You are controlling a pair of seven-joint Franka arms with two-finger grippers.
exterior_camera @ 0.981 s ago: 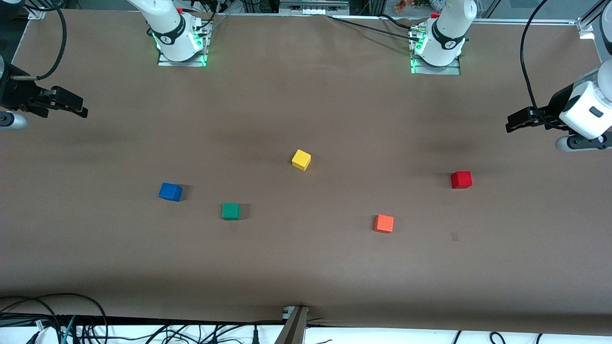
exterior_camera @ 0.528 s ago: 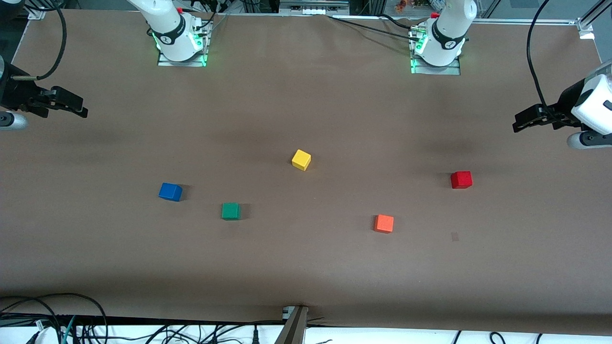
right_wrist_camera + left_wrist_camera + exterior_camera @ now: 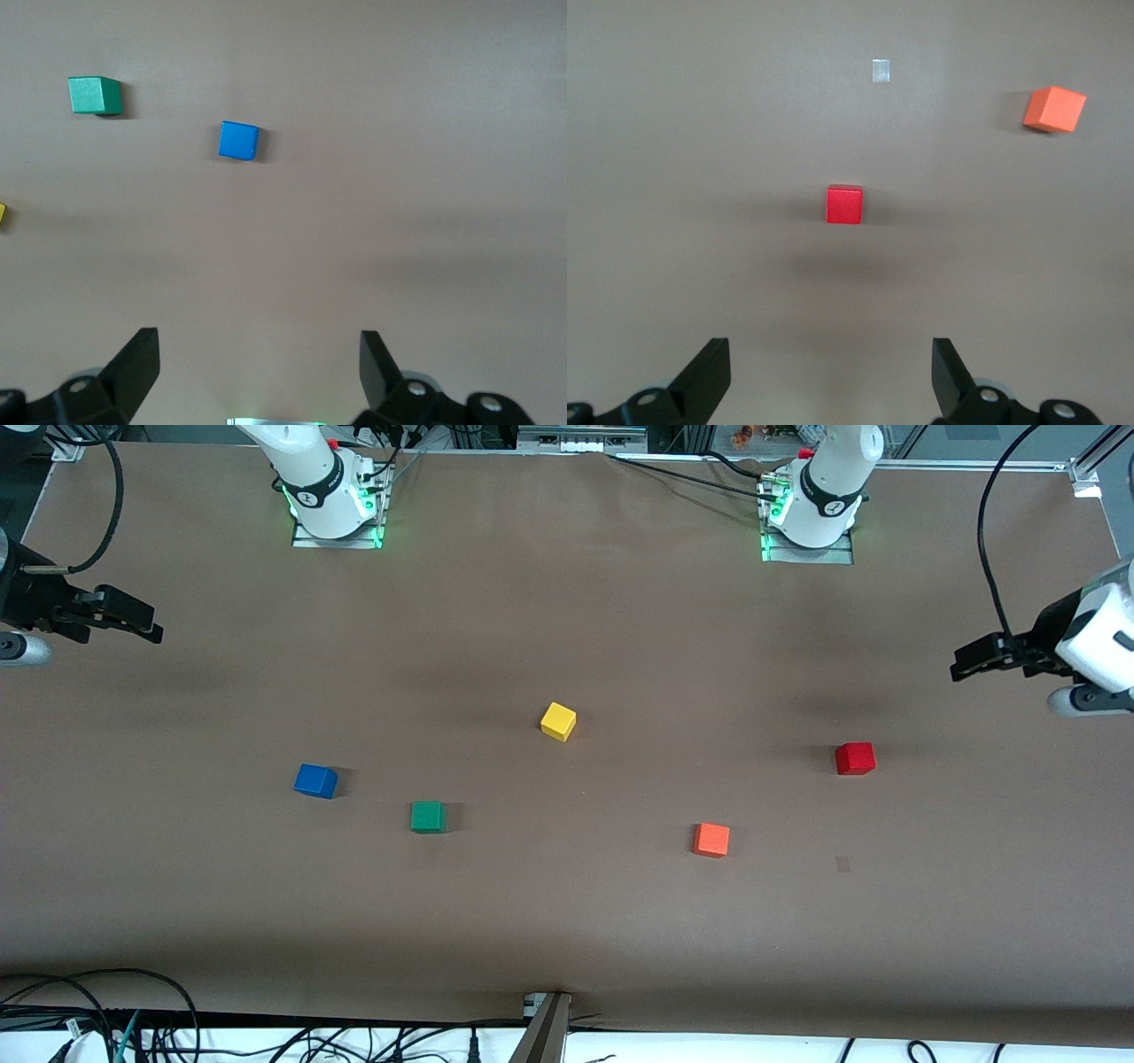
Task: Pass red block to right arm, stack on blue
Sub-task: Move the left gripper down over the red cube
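Observation:
My left gripper should take the red block (image 3: 855,758) by its opposite sides next. Then it can pass it over for stacking on the blue block (image 3: 315,780).
The red block (image 3: 855,758) sits on the brown table toward the left arm's end; it also shows in the left wrist view (image 3: 844,204). My left gripper (image 3: 966,666) hangs open and empty in the air over the table's edge at that end, apart from the red block; its own view shows it too (image 3: 831,372). The blue block (image 3: 315,780) sits toward the right arm's end and shows in the right wrist view (image 3: 239,141). My right gripper (image 3: 146,624) is open and empty, held over the table's edge at its end, and appears in its own view (image 3: 259,363).
A yellow block (image 3: 558,721) sits mid-table. A green block (image 3: 428,816) lies beside the blue one, and an orange block (image 3: 711,839) lies nearer the front camera than the red one. A small grey patch (image 3: 842,864) marks the table. The arm bases (image 3: 332,500) stand along the table's top edge.
My left gripper has drawn back toward its end of the table and dropped slightly lower in the front view. The right arm and all blocks have not moved.

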